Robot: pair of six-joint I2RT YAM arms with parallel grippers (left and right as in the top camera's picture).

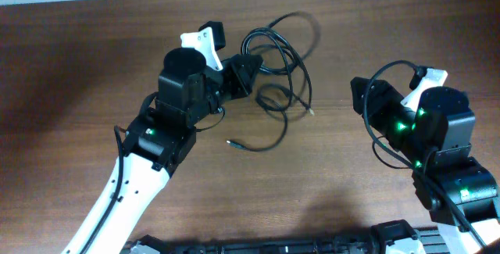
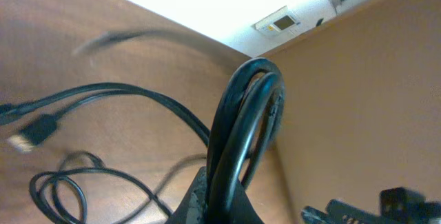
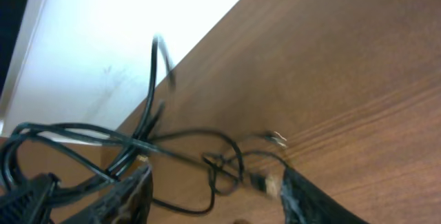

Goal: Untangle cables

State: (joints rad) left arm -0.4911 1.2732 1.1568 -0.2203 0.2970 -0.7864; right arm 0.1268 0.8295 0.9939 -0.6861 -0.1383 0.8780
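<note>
The doubled loop of the cables in my left gripper's fingers hangs above the wood, and it's too early to let go. My left gripper should keep holding the cables and rise about 4 cm first, then open.
The thin black cables [image 1: 273, 59] hang in tangled loops above the wooden table, right of my left gripper [image 1: 244, 74], which holds them. One plug end [image 1: 231, 141] lies nearer the front, and a silver-tipped end [image 1: 312, 113] lies to the right. In the left wrist view my left gripper [image 2: 231, 207] is shut on a doubled loop of cable [image 2: 244, 120] that arches up from the jaws. My right gripper [image 3: 217, 196] is open and empty, its fingers wide apart. The cable tangle [image 3: 220, 158] and a plug [image 3: 258, 180] lie ahead of it. In the overhead view it [image 1: 359, 98] is well right of the cables.
The wooden table [image 1: 94, 59] ends at a far edge against a white wall [image 3: 124, 38]. Thicker black wires loop over my right arm [image 1: 391, 70]. Dark equipment runs along the front edge [image 1: 258, 242].
</note>
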